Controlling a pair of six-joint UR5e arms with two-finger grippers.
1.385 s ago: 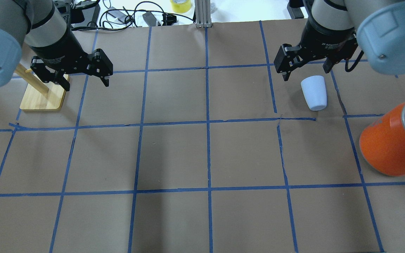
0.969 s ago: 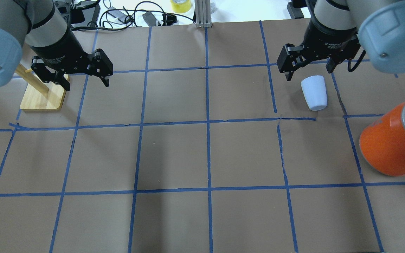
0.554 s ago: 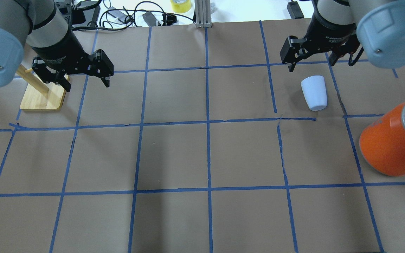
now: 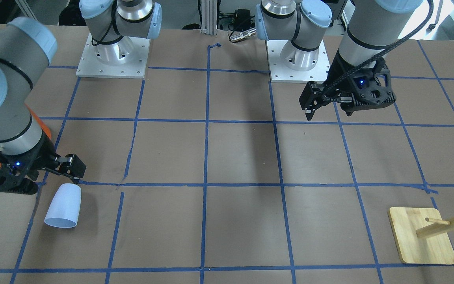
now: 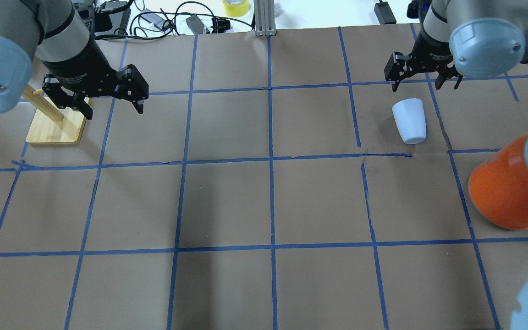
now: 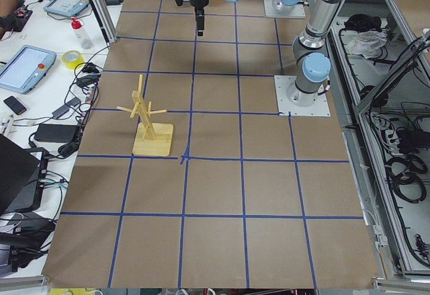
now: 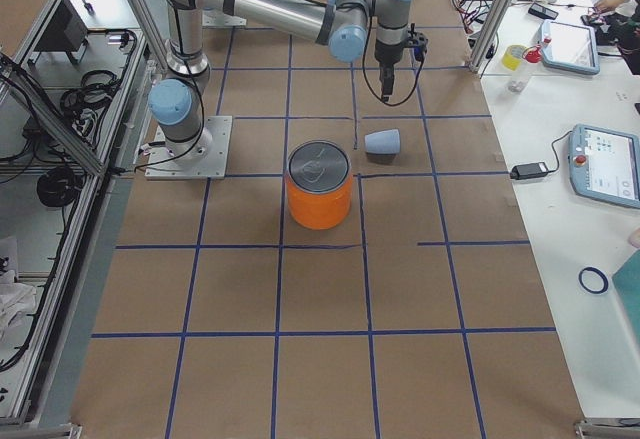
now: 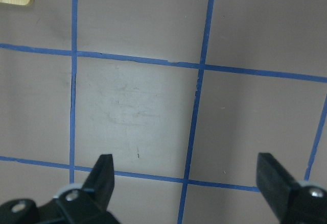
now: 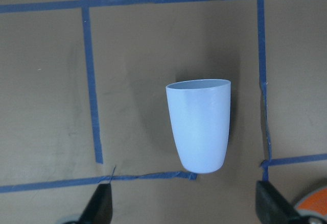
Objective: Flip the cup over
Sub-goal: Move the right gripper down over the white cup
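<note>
My right gripper should next pick up the pale cup by the sides of its body (image 4: 64, 202) to flip it, because that leaves its rim (image 4: 60, 223) free.
The cup (image 5: 409, 121) is a small pale blue-white tumbler. It lies on its side on the brown paper at the right, with its rim pointing away from the robot. It also shows in the front view (image 4: 63, 206), the right side view (image 7: 383, 143) and the right wrist view (image 9: 200, 125). My right gripper (image 5: 424, 85) hangs open and empty above the cup, not touching it, and its fingertips (image 9: 103, 203) frame the bottom of the wrist view. My left gripper (image 5: 113, 111) is open and empty at the left, and the left wrist view (image 8: 186, 168) shows taped paper and a corner of the wooden stand's base.
A large orange can (image 5: 507, 192) with a silver lid stands right of the cup, nearer the robot (image 7: 320, 194). A wooden peg stand (image 5: 55, 130) sits beside the left gripper (image 4: 422, 236). Cables (image 5: 177, 20) and a yellow tape roll (image 5: 235, 7) lie beyond the far edge.
My right gripper has shifted to the right and toward the far edge, looks smaller in the overhead view, and stays open. The cup and the left arm have not moved.
</note>
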